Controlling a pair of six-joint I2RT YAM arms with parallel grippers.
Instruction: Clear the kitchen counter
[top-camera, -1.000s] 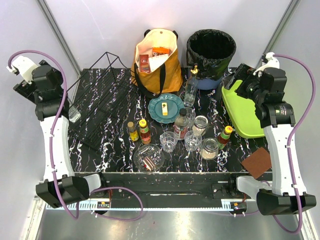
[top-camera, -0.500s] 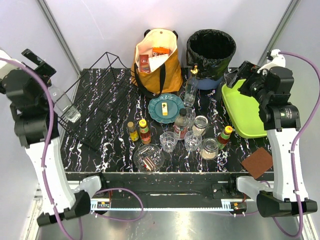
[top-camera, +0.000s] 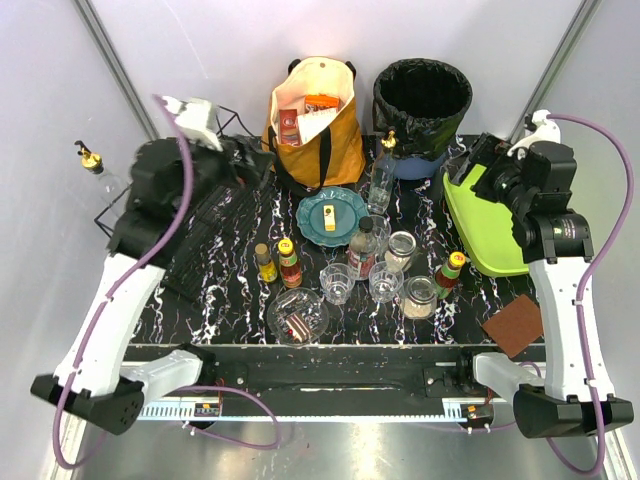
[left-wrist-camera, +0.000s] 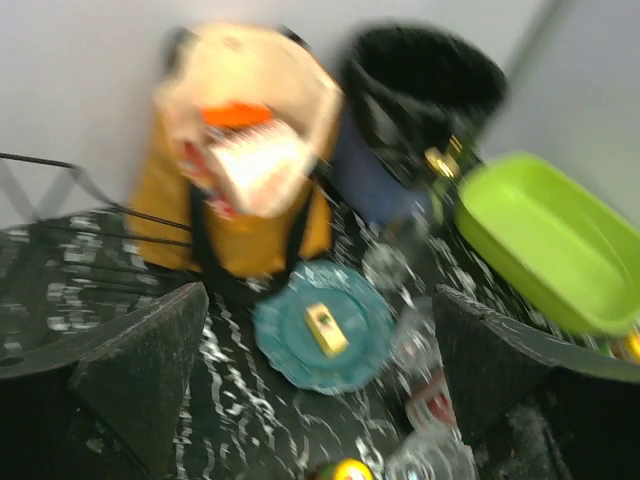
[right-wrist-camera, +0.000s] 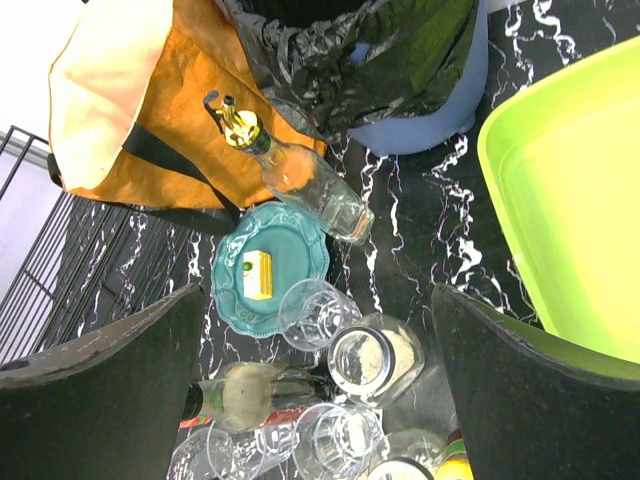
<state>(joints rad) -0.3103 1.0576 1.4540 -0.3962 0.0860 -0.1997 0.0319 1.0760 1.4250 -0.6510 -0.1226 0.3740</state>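
My left gripper grabs the dark-capped sauce bottle by its neck just below the cap next, leaving its base free to stand in the wire rack.
The kitchen counter (top-camera: 230, 290) is black with white veins. On its middle stand a teal plate (top-camera: 331, 215) with a yellow block, a clear bottle with a gold pourer (top-camera: 381, 175), sauce bottles (top-camera: 289, 260), glasses (top-camera: 337, 283), jars (top-camera: 419, 296) and a glass bowl (top-camera: 297, 315). My left gripper (top-camera: 257, 166) hovers open and empty over the wire rack's right end; its blurred view shows the plate (left-wrist-camera: 320, 325) below. My right gripper (top-camera: 478, 160) is open and empty above the green tray's far end, looking down on the plate (right-wrist-camera: 268, 280) and bottle (right-wrist-camera: 310, 185).
A black wire rack (top-camera: 185, 225) fills the left. An orange bag (top-camera: 315, 120) and a black-lined bin (top-camera: 422, 100) stand at the back. A lime-green tray (top-camera: 490, 225) lies at the right, a brown sponge (top-camera: 514, 324) near its front. Another gold-topped bottle (top-camera: 95, 165) shows far left.
My left arm has swung from the far left, up and over the wire rack, toward the middle. The right arm has hardly moved.
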